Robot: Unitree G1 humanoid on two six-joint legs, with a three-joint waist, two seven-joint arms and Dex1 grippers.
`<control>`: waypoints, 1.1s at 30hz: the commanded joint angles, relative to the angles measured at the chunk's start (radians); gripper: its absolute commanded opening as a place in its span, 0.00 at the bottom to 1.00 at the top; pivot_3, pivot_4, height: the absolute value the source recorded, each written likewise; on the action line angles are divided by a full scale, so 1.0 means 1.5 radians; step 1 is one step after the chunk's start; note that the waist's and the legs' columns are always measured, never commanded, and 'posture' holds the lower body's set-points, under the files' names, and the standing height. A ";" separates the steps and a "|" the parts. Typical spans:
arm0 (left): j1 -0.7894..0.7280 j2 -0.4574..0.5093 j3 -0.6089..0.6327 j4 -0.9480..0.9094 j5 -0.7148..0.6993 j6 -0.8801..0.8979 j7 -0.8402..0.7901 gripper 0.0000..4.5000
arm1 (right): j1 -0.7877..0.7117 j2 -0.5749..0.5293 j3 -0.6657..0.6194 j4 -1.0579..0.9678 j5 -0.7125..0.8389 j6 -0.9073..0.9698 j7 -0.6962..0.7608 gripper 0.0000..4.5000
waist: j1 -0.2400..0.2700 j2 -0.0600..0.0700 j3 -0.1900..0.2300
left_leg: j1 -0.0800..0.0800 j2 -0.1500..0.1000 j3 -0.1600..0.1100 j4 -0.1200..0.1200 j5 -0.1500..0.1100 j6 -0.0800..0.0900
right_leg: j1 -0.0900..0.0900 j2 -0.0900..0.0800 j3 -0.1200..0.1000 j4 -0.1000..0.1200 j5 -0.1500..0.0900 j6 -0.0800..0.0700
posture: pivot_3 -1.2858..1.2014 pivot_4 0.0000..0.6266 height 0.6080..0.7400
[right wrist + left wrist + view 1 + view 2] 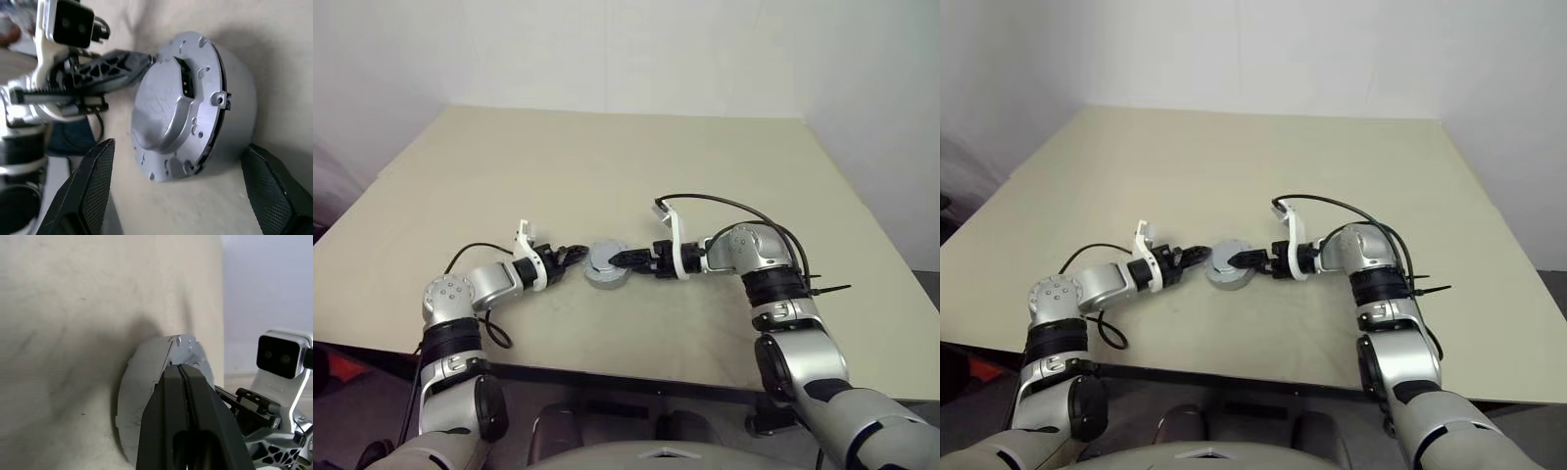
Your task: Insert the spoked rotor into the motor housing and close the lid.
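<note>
The motor housing is a wide disc with a round side [237,105], so the robot's right gripper should next grab the motor housing's edge between lid and bottom [195,169].
The motor housing [604,278] stands on the table's near middle, a round grey casing. On top of it lies the lid [171,107], a grey disc with a raised hump and a small dark socket; a dark seam runs between the two along one side. My left gripper [579,252] is shut, its tips against the housing's left edge. From the right, my right gripper [180,146] is open, one finger on each side of the housing [239,98] and clear of it. The spoked rotor is hidden.
The beige table [607,166] stretches away behind and to both sides of the housing. Its front edge [636,377] runs close below my arms, and a white wall stands beyond the far edge.
</note>
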 commanded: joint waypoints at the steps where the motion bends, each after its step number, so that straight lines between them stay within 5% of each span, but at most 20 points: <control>1: 0.004 0.008 0.004 -0.003 0.008 0.003 0.008 0.00 | -0.041 0.030 -0.063 0.029 0.023 0.001 -0.038 1.00 | 0.000 0.000 0.000 | 0.000 0.000 0.000 0.000 0.000 0.000 | 0.000 0.000 0.000 0.000 0.000 0.000 | 0.52 0.00 1.00; 13: 0.006 0.012 0.015 -0.008 0.009 -0.001 0.015 0.00 | -0.057 0.082 -0.091 0.056 0.009 -0.017 -0.098 1.00 | 0.001 0.000 0.000 | 0.000 0.000 0.000 0.000 0.000 0.000 | -0.001 0.000 0.000 0.000 0.000 0.000 | 0.52 0.00 1.00; 22: 0.006 0.011 0.016 -0.008 0.014 -0.005 0.014 0.00 | -0.075 0.083 -0.117 0.097 0.010 -0.033 -0.125 0.47 | 0.000 0.000 0.000 | 0.000 0.000 0.000 0.000 0.000 0.000 | -0.001 0.000 0.000 0.000 0.000 0.000 | 0.52 0.00 1.00; 33: 0.009 0.014 0.011 -0.024 0.022 -0.029 -0.006 0.00 | -0.114 0.089 -0.193 0.165 0.030 -0.066 -0.165 0.46 | 0.000 0.000 0.000 | -0.001 0.000 0.000 0.000 0.000 -0.001 | -0.001 0.000 0.000 0.000 0.000 0.000 | 0.52 0.00 1.00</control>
